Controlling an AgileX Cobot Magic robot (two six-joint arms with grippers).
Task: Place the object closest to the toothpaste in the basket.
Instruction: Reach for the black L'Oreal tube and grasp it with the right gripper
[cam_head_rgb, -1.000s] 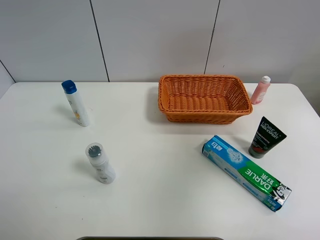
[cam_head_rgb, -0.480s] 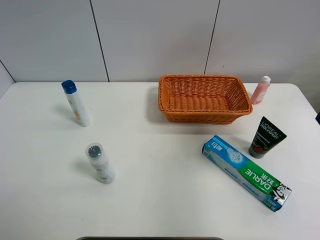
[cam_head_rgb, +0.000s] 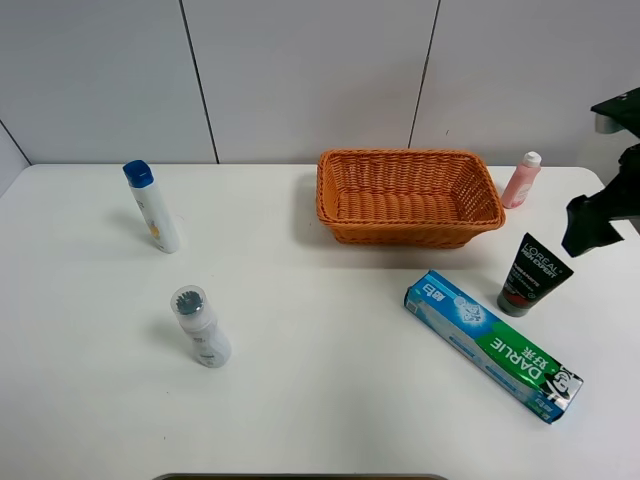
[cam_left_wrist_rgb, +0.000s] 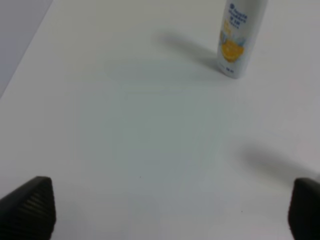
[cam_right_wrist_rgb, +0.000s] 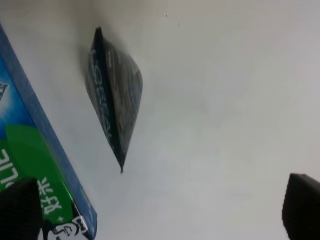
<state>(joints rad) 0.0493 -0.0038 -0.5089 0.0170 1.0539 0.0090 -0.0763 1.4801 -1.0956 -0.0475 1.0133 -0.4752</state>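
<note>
My right gripper will next grab the black L'Oreal tube by its flattened upper body (cam_head_rgb: 535, 262), so that the tube nearest the toothpaste can go into the basket (cam_head_rgb: 407, 195).
The green and blue toothpaste box (cam_head_rgb: 492, 343) lies flat at the right front of the table. The black L'Oreal tube (cam_head_rgb: 533, 272) stands just beyond it and is the closest object to it. The orange wicker basket (cam_head_rgb: 407, 195) sits at the back centre. My right gripper (cam_head_rgb: 588, 228) hovers in from the right edge, just right of and above the tube. In the right wrist view it (cam_right_wrist_rgb: 160, 210) is open and empty, with the tube (cam_right_wrist_rgb: 114, 97) and the box (cam_right_wrist_rgb: 35, 165) below. My left gripper (cam_left_wrist_rgb: 165, 210) is open and empty over bare table.
A pink bottle (cam_head_rgb: 521, 180) stands right of the basket. A white bottle with a blue cap (cam_head_rgb: 152, 206) stands at the far left and also shows in the left wrist view (cam_left_wrist_rgb: 239, 37). A white bottle (cam_head_rgb: 200, 325) stands at the left front.
My right arm has come into the exterior view from the right edge, toward the black tube. Nothing on the table has moved.
</note>
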